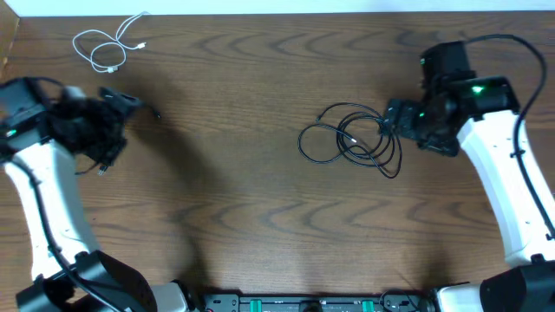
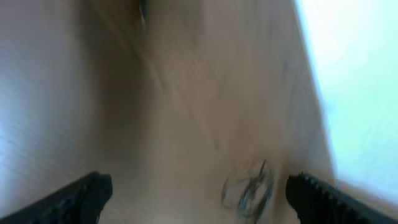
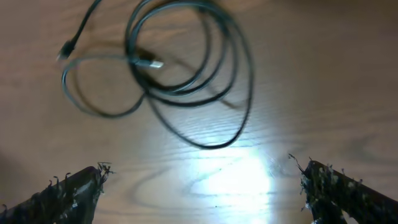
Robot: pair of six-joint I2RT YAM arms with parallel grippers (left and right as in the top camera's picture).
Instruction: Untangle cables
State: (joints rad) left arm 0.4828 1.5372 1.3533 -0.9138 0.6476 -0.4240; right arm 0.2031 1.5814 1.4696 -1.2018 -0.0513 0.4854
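Observation:
The right gripper grabs the black cable [image 1: 346, 135] [image 3: 135, 60] by a single piece on the outer loop of its coil next, to pull it free and untangle the loops.
A tangle of black cables [image 1: 351, 143] lies in loops on the wooden table, right of centre. My right gripper [image 1: 395, 120] hovers at the tangle's right edge. In the right wrist view the black cables [image 3: 180, 68] show a silver plug [image 3: 152, 62], and the gripper [image 3: 202, 193] stands open and empty just short of the loops. A short white cable [image 1: 108, 48] lies coiled at the far left. My left gripper [image 1: 117, 121], blurred, is below it. The blurred left wrist view shows this gripper [image 2: 199, 199] open and empty, with a small blurred bit of cable close by the right-hand jaw.
A small dark plug end [image 1: 156, 114] lies just right of the left gripper. The table's far edge [image 1: 277, 10] meets a pale wall. Both arm bases stand along the near edge [image 1: 312, 303].

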